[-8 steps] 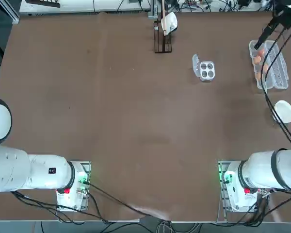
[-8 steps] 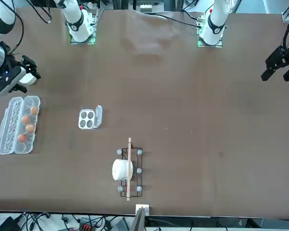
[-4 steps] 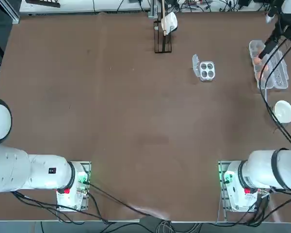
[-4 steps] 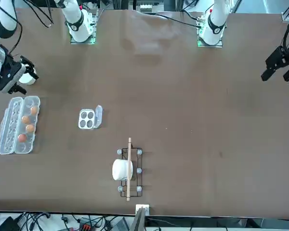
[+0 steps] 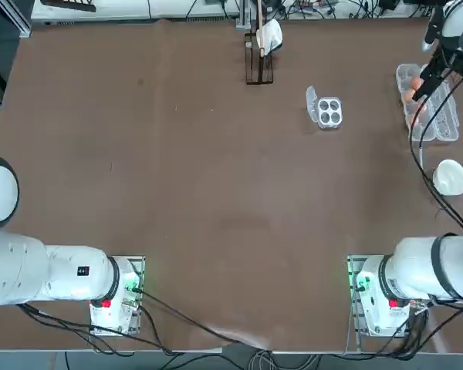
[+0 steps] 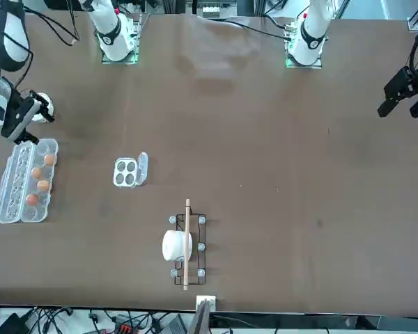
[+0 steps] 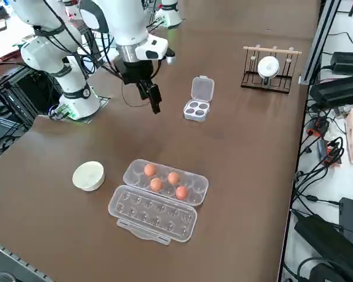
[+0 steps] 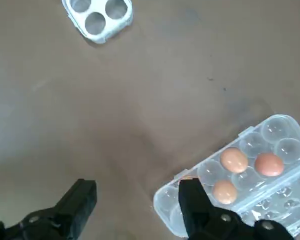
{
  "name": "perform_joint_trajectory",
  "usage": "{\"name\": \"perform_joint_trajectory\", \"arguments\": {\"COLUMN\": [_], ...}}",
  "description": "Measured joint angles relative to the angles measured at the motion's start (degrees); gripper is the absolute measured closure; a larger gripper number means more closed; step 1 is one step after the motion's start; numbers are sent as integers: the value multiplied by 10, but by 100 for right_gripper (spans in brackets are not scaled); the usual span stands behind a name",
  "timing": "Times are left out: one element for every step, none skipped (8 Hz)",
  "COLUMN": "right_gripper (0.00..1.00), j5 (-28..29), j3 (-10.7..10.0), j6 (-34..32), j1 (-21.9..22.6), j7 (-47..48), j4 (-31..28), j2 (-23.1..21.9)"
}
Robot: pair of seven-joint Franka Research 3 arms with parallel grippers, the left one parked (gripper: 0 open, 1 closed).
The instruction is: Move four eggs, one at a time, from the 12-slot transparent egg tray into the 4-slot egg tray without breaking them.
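Next, my right gripper grabs an egg by the exposed sides above the cup (image 6: 49, 159), since the egg sits sunk in its clear cup (image 6: 49, 165).
The 12-slot transparent egg tray (image 7: 165, 181) lies open near the table's right edge, its lid (image 7: 153, 215) flat beside it. Four orange-brown eggs (image 7: 156, 184) sit spread among the middle cups. In the wrist view three eggs (image 8: 234, 160) show, and a sliver of orange peeks out behind one finger (image 8: 195, 200). The 4-slot egg tray (image 7: 196, 108) stands empty with its flap raised (image 5: 328, 112), further in from the edge. My right gripper (image 7: 155, 103) hangs open and empty well above the table, over bare table beside the long tray (image 5: 426, 83).
A white bowl (image 7: 89, 175) sits beside the long tray, on the side nearer the robot's base (image 5: 451, 176). A wooden rack (image 7: 269, 67) holding a white cup stands at the far table edge. Cables trail from the arm over the tray.
My right gripper has drifted toward the long tray and turned its wrist. The eggs and both trays have not moved.
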Motion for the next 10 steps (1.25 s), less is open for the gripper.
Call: {"name": "perform_joint_trajectory", "arguments": {"right_gripper": [0, 0, 0, 0, 0, 0, 0, 0, 0, 0], "j5": [-14, -38, -65, -79, -83, -85, -88, -89, -89, -89], "j3": [0, 0, 0, 0, 0, 0, 0, 0, -1, -1], "j6": [16, 25, 31, 39, 52, 68, 88, 116, 144, 168], "j1": [0, 0, 0, -2, -6, -13, -21, -33, -44, -55], "j7": [0, -4, -7, -10, -17, -29, -43, -65, -89, -112], "j4": [-10, -17, -22, -24, -26, -27, -28, -28, -28, -27], "j2": [2, 2, 3, 7, 16, 29, 44, 62, 81, 98]}}
